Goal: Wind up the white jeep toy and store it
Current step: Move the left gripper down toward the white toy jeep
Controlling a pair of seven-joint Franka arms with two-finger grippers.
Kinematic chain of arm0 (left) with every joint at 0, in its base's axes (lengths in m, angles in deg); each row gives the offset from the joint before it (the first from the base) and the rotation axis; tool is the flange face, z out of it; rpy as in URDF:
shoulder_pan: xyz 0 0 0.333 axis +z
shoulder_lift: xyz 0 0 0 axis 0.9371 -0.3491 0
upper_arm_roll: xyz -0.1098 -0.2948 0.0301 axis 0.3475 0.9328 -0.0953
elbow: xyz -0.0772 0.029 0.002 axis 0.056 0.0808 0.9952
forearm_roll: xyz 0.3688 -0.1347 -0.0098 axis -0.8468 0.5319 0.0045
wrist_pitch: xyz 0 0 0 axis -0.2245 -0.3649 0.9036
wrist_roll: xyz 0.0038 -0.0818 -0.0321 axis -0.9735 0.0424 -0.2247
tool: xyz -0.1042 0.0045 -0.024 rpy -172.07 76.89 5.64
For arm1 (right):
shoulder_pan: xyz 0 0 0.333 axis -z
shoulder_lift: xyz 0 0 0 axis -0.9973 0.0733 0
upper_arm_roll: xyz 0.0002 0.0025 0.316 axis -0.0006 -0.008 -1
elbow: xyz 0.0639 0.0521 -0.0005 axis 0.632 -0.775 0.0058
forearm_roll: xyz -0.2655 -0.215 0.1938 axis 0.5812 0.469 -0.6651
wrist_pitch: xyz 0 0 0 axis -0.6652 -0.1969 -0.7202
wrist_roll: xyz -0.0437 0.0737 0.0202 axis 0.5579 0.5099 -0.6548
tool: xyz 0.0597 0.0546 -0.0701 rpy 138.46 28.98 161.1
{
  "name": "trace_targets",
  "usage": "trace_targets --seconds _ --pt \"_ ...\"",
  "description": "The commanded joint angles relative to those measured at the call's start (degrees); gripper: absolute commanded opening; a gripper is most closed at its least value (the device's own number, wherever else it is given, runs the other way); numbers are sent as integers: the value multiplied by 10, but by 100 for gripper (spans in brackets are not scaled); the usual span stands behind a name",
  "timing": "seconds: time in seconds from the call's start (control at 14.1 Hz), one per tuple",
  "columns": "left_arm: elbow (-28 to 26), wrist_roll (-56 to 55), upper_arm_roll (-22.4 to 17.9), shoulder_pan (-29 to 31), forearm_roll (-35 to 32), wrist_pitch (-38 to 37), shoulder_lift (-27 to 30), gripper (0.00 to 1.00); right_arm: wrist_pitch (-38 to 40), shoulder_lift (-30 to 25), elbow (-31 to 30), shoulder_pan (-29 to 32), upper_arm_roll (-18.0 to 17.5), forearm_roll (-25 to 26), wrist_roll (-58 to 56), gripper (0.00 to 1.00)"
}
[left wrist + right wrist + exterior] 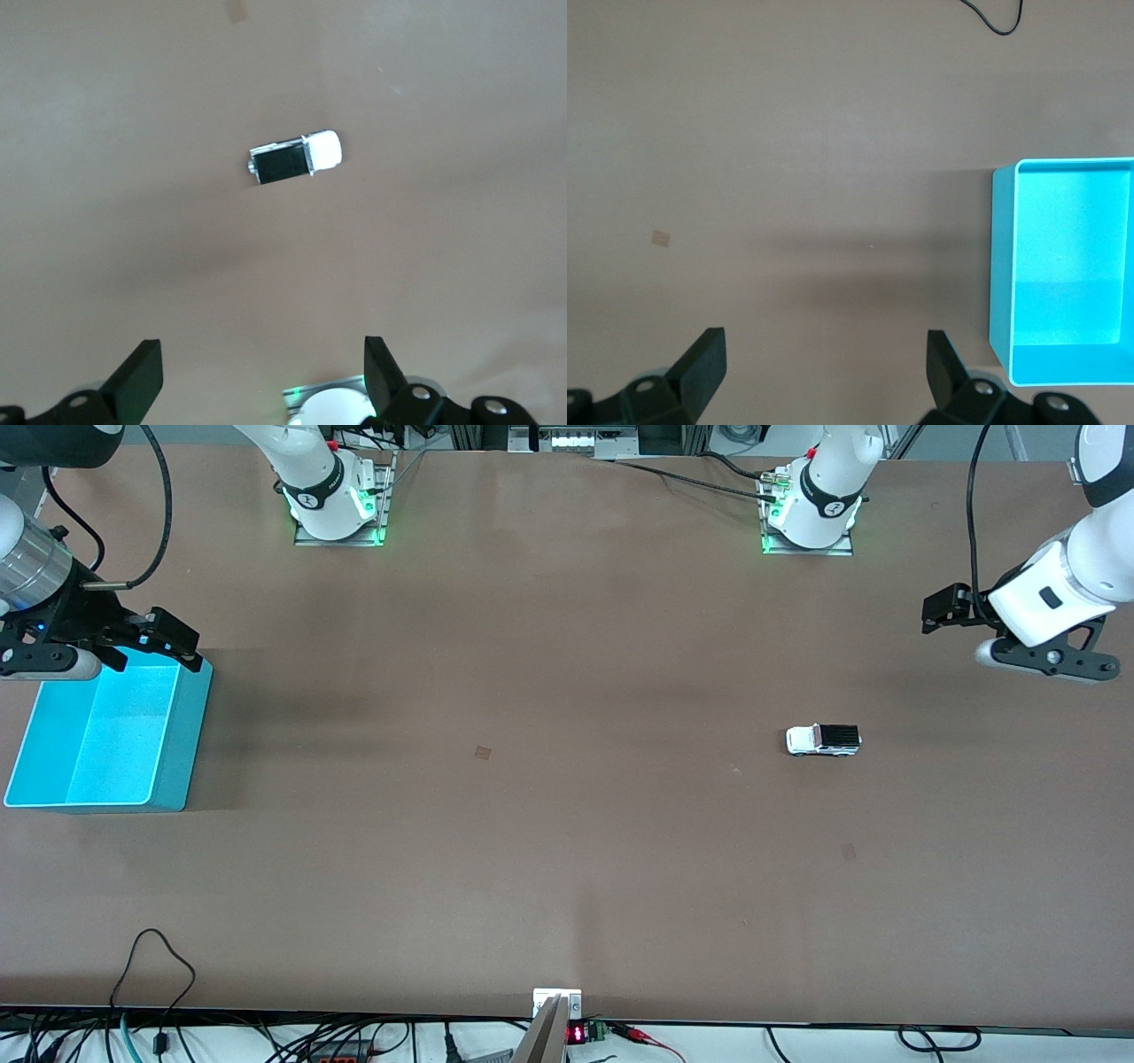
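Note:
The left gripper picks up the white jeep toy (823, 740) by its black roof panel (840, 735) next, to wind and store the toy.
The white jeep toy (823, 740) stands on its wheels on the brown table, toward the left arm's end, with its black roof panel showing. It also shows in the left wrist view (295, 158). My left gripper (950, 609) hangs open and empty in the air over bare table near that end, well apart from the jeep; its own view shows the fingers spread wide (263, 376). My right gripper (146, 646) is open and empty over bare table beside the blue bin (190, 726), with its fingers spread in its own view (824, 372).
The blue bin (1001, 257) is empty and stands at the right arm's end of the table. Two small tape marks (482, 752) (848, 851) lie on the table. A black cable loop (151, 965) lies near the front edge. The arm bases (337, 500) (811, 509) stand at the back.

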Motion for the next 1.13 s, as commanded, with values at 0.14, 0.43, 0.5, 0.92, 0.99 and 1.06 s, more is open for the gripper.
trace_targets --seconds 0.14,0.43,0.5,0.92,0.99,1.06 --pt "-19 142 6 -3 -1 14 -13 100 3 4 11 5 -5 -4 3 100" --pt "-118 257 6 -2 -3 150 -13 100 3 4 11 5 -5 -4 3 100" --pt "-147 295 6 -1 -3 192 -12 100 3 4 11 4 -5 -4 3 100" --pt "-314 443 6 3 -11 455 -27 100 3 4 11 4 -5 -3 3 100" --pt "-315 474 6 4 -11 481 -48 100 3 4 11 5 -5 -3 3 100" --pt "-314 501 6 4 -11 501 -71 100 3 4 11 5 -5 -2 1 100"
